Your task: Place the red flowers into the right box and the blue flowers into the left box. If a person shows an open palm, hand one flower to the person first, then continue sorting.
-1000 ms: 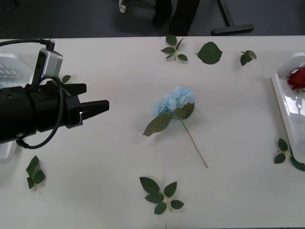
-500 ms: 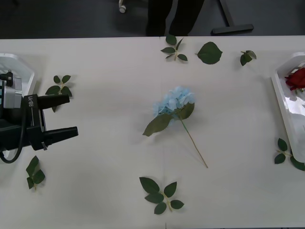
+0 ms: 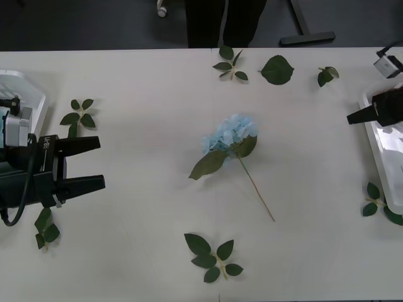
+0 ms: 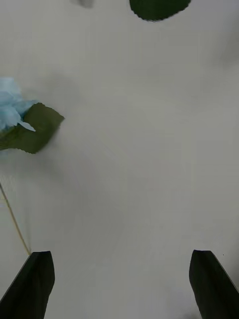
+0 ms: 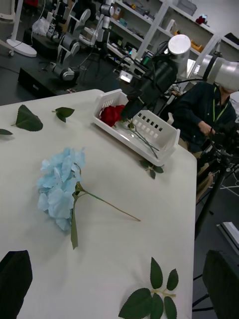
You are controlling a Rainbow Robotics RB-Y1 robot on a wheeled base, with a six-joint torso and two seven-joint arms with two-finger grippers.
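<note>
The blue flower has a big petal head (image 3: 230, 133) on a long thin stem, so the robot's right gripper should next take hold of the stem just below the head (image 3: 240, 160).
One blue flower (image 3: 230, 133) lies mid-table, stem trailing toward the front; it shows too in the left wrist view (image 5: 59, 182) and at the edge of the right wrist view (image 4: 10, 107). My left gripper (image 3: 94, 165) hovers open and empty at the left, in front of the left box (image 3: 28, 85), pointing at the flower. Red flowers (image 5: 112, 114) lie in the right box (image 5: 149, 130). My right gripper (image 3: 357, 117) hangs over that box's (image 3: 378, 151) inner rim, open (image 4: 124, 289), nothing between its fingers.
Loose green leaf sprigs are scattered about: near the left box (image 3: 79, 114), at the front left (image 3: 45, 228), front middle (image 3: 213, 255), along the far edge (image 3: 230, 63) (image 3: 277, 69), and beside the right box (image 3: 374, 201).
My left gripper drew back a little further to the left. The right arm has come into view over the right box, covering the red flower there.
</note>
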